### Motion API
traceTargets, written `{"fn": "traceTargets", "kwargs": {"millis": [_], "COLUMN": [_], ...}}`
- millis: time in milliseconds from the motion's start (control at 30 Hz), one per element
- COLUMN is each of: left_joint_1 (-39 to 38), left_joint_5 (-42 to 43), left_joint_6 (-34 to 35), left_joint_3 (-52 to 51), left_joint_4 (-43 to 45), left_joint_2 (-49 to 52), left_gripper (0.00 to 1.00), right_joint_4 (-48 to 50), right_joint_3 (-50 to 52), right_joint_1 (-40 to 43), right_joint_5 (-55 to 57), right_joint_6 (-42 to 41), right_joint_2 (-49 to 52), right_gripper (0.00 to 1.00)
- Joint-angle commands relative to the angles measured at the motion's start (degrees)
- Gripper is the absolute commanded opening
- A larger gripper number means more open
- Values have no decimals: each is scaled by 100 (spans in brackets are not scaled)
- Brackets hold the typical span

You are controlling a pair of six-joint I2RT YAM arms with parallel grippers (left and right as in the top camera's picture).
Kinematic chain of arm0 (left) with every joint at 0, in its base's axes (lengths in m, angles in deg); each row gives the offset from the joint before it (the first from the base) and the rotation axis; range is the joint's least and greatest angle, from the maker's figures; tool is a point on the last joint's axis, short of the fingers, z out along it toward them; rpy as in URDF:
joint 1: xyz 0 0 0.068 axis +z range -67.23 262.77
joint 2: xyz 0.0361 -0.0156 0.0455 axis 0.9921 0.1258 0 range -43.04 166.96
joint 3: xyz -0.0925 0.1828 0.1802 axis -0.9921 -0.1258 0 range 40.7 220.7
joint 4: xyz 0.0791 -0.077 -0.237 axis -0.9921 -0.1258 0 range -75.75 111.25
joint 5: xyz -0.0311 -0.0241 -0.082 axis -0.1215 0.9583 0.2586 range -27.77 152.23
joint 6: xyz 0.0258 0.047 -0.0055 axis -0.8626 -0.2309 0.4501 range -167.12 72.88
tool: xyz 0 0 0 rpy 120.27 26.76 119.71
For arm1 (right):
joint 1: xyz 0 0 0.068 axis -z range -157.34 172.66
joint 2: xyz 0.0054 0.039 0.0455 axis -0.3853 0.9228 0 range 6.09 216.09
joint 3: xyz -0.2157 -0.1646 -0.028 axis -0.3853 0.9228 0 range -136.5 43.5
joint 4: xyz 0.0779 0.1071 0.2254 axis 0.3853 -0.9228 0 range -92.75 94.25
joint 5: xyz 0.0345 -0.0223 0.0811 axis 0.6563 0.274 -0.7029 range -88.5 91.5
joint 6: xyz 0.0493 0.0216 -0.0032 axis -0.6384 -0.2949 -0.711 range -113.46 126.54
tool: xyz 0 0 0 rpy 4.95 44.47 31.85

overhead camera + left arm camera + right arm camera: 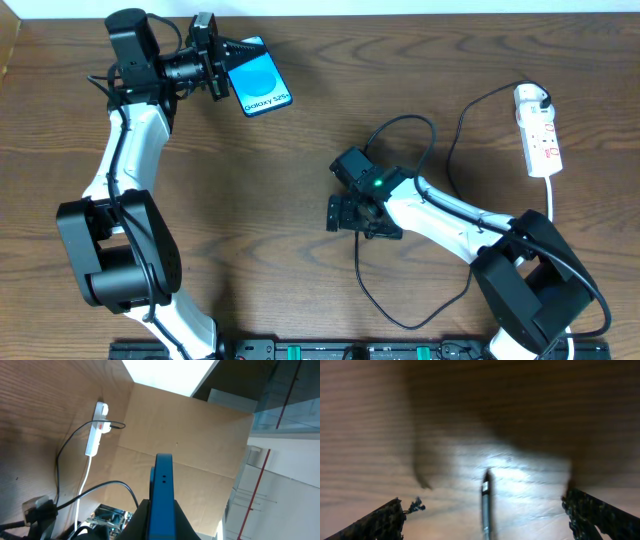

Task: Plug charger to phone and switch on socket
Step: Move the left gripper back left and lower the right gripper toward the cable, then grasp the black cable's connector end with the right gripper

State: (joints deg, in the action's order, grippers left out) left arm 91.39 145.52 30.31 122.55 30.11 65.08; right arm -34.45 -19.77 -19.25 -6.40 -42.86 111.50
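I need to grab the black plug body just behind its tip (486,508) with my right gripper next, so the metal end stays free and the plug can go into the phone to plug in the charger.
The phone (258,78), its blue screen lit, is held off the table at the back left, tilted on edge, with my left gripper (222,66) shut on it. In the left wrist view the phone (162,485) shows edge-on between the black fingers (142,520). The charger's black cable (362,280) loops across the right half of the table. Its plug tip (485,505) lies flat on the wood, midway between the wide-apart fingers of my open right gripper (482,504). From overhead the right gripper (335,213) sits mid-table and hides the tip. The white socket (538,130) lies at the far right.
A white cord (553,195) runs from the socket toward the front right. The socket (97,430) and a black cable (65,450) also show in the left wrist view, with a cardboard wall (190,435) behind them. A black rail (330,350) lines the front edge.
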Motion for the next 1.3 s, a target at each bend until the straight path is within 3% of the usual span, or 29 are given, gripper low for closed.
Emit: {"fn": "traceTargets", "kwargs": {"millis": [0,133,233,300,367,767,1000,1267], "left_joint_1": [15,15,15,15,15,15,15,15], "left_joint_5": [166,153,153,157,160,160,160,162], "left_joint_6": [-90,-90,-90,-92,-92,-92,-92,-92], "left_joint_3": [2,2,2,2,2,2,2,2], "left_joint_4": [26,26,26,26,26,26,26,26], "left_joint_2": [-85,-85,-85,-85,-85,-85,-85,-85], "left_gripper": [7,7,7,7,7,7,7,7], "right_joint_4": [-120,-396,-468,-511,-551,-564,-457,-424], "right_joint_3": [35,35,35,35,35,35,35,35], "right_joint_1": [-83,-162,-203,-214,-225,-337,-334,-343], "right_joint_5": [-249,-105,-44,63,140,232,376,437], "right_joint_6": [-208,-535,-684,-822,-927,-1036,-1034,-1029], "right_joint_2": [101,101,101,101,101,103,103,127], "right_gripper": [99,99,73,48,38,30,33,17]}}
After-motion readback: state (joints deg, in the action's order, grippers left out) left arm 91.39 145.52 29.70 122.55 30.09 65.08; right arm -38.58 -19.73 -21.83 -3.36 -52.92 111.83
